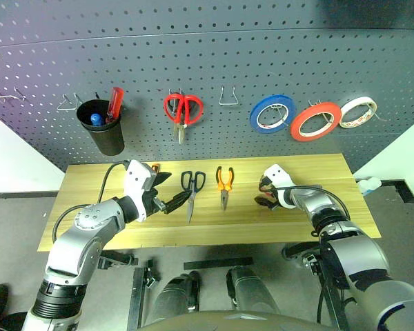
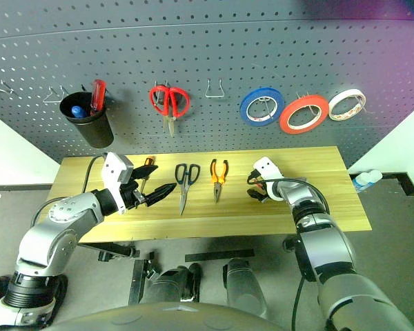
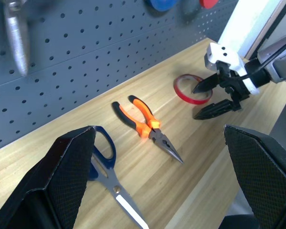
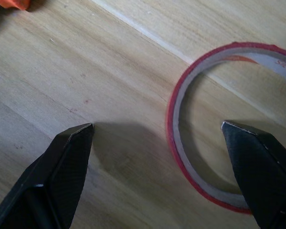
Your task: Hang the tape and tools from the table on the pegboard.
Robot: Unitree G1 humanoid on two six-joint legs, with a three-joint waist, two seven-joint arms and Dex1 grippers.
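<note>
My right gripper next needs to grab the tape's thin rim (image 4: 172, 129) to hang the tape, with one finger inside the tape's hole, because the tape's full ring is wider than my open fingers.
The tape (image 4: 174, 129), a thin red ring with a pale inner face, lies flat on the table (image 1: 324, 181). My right gripper (image 1: 264, 194) is open just over it, jaws straddling the ring's rim, one tip inside and one outside. Black-handled scissors (image 1: 192, 183) and orange-and-black pliers (image 1: 224, 181) lie side by side mid-table. The screwdriver's orange handle (image 2: 147, 164) peeks out behind my left gripper (image 1: 176, 189), which hovers open and empty left of the scissors. The pegboard (image 1: 262, 55) rises behind the table.
On the pegboard hang a black cup (image 1: 103, 127) holding a red screwdriver, red-handled scissors (image 1: 183, 109), a blue roll (image 1: 272, 114), a red-orange roll (image 1: 315, 121) and a white roll (image 1: 357, 112). A bare wire hook (image 1: 228, 96) sits between scissors and blue roll.
</note>
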